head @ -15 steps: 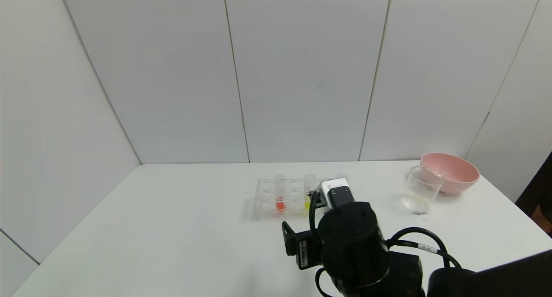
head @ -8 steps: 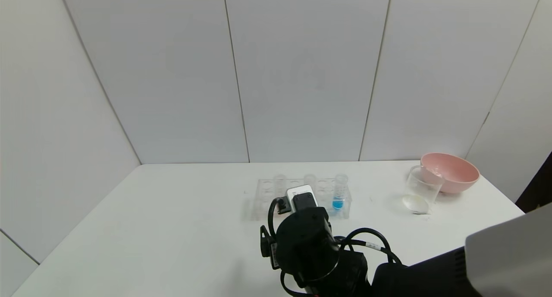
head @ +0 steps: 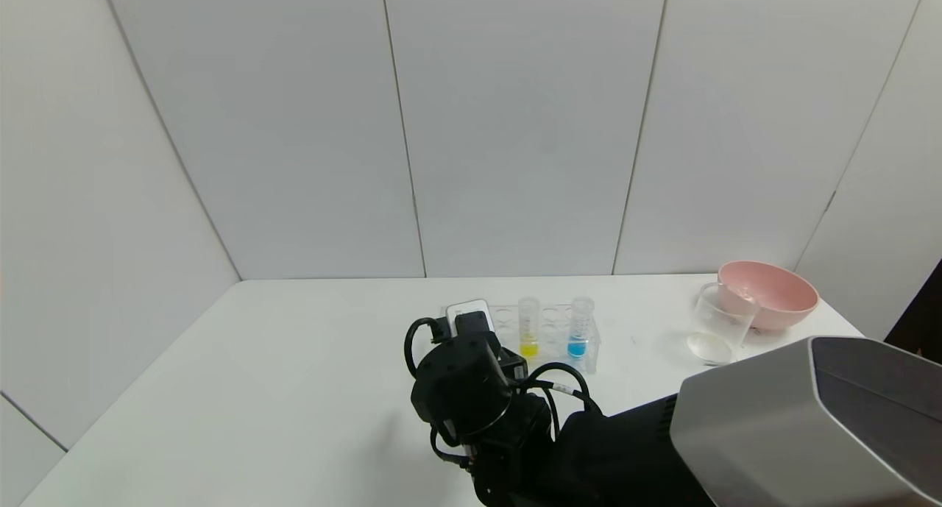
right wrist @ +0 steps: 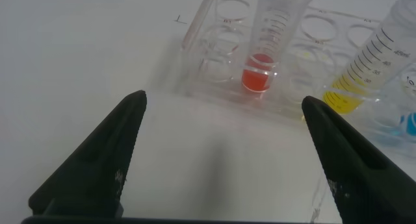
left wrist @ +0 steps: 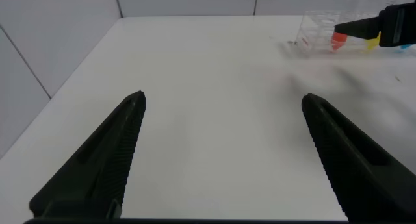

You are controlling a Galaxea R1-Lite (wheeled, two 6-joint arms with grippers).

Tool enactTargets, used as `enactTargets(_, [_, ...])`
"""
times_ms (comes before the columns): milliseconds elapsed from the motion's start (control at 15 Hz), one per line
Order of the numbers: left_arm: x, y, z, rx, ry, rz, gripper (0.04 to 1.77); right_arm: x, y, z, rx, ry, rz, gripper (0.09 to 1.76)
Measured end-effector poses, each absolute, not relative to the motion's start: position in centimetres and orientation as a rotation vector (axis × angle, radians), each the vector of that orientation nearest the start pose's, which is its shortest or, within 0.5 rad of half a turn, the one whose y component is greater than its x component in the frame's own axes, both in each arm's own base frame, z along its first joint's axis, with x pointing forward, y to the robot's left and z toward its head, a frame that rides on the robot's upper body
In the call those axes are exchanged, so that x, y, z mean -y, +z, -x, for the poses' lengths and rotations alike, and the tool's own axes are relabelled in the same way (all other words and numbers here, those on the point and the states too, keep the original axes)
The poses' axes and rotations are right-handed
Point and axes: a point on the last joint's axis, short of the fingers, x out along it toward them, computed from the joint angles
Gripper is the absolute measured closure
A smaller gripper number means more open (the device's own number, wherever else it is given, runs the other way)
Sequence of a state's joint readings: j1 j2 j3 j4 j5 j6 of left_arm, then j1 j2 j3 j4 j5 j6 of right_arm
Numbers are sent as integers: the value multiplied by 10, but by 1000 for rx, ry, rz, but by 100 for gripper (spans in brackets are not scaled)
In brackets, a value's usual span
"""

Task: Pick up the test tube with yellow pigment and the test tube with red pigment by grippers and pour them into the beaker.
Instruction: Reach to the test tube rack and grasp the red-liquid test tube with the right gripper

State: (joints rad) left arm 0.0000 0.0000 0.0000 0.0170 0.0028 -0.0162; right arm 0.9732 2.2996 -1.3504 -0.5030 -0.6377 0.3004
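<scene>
I should next take the red test tube by its upper body (right wrist: 277, 15) with my right gripper, so it can pour the red pigment into the beaker.
In the right wrist view, my right gripper (right wrist: 224, 100) is open and empty, just in front of the clear tube rack (right wrist: 214, 49). The test tube with red pigment (right wrist: 266, 55) stands upright in the rack straight ahead between the jaws' line. The test tube with yellow pigment (right wrist: 364, 68) stands beside it. In the head view the right wrist (head: 460, 378) hides the red tube; the yellow tube (head: 528, 327) shows in the rack. The beaker (head: 717, 323) stands far right. My left gripper (left wrist: 224, 99) is open over bare table, away from the rack.
A tube with blue liquid (head: 580, 328) stands in the rack to the right of the yellow one. A pink bowl (head: 769, 293) sits behind the beaker at the table's back right. The white table (head: 294, 389) runs to walls at the back and left.
My right arm has swept left along the front of the rack. It uncovered the blue tube, then the yellow tube, and now covers the red tube in the head view.
</scene>
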Motion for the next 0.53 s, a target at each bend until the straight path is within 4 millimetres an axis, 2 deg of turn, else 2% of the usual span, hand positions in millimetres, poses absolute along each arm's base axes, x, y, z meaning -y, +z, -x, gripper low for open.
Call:
enactTargets(200, [0,74,23,-17,3,16,9,-373,79,-284,-334,244,19,14])
enactTargets(533, [0,74,23,-17,3,17,9,-372,79,-315,-305,200,16,14])
